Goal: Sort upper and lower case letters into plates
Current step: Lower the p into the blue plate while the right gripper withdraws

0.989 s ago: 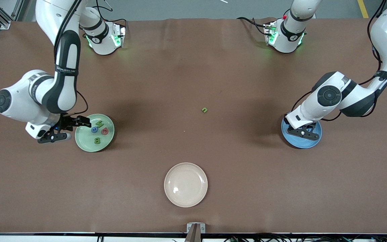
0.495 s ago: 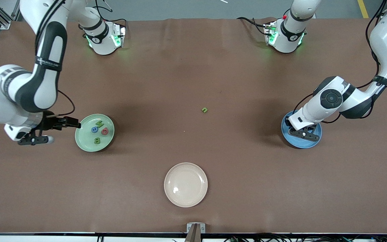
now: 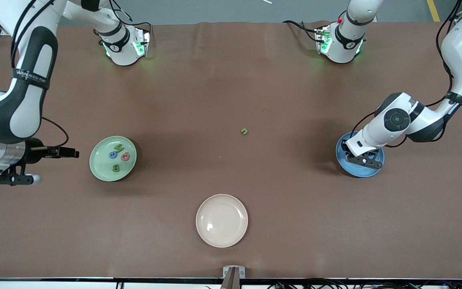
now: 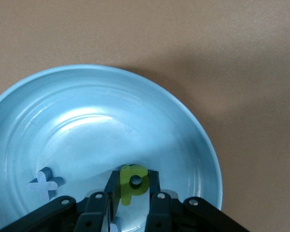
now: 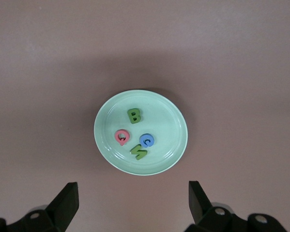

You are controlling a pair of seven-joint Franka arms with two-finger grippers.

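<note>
The green p (image 4: 127, 191) sits inside the blue plate's rim, low over the plate's surface, so it is now time for my left gripper to open.
My left gripper (image 3: 362, 159) is low over the blue plate (image 3: 355, 171), shut on a green letter p (image 4: 133, 182). In the left wrist view a blue cross-shaped letter (image 4: 46, 182) lies in the blue plate (image 4: 86, 121). The mint green plate (image 3: 98, 162) holds a green N (image 3: 118, 148), a blue letter (image 3: 113, 155), a pink-red letter (image 3: 125, 157) and a green B (image 3: 116, 167). A small green letter (image 3: 244, 131) lies loose on the table's middle. My right gripper (image 5: 133, 208) is open and empty, over the table beside the mint plate (image 5: 169, 125), toward the right arm's end.
A cream-beige plate (image 3: 221, 220) lies empty, nearer to the front camera than the loose green letter. The brown table top (image 3: 231, 80) is bare between the plates but for the loose green letter. The arms' bases stand along the table's robot edge.
My right arm has drawn away from the mint plate toward its end of the table, gripper open. My left gripper has barely shifted over the blue plate.
</note>
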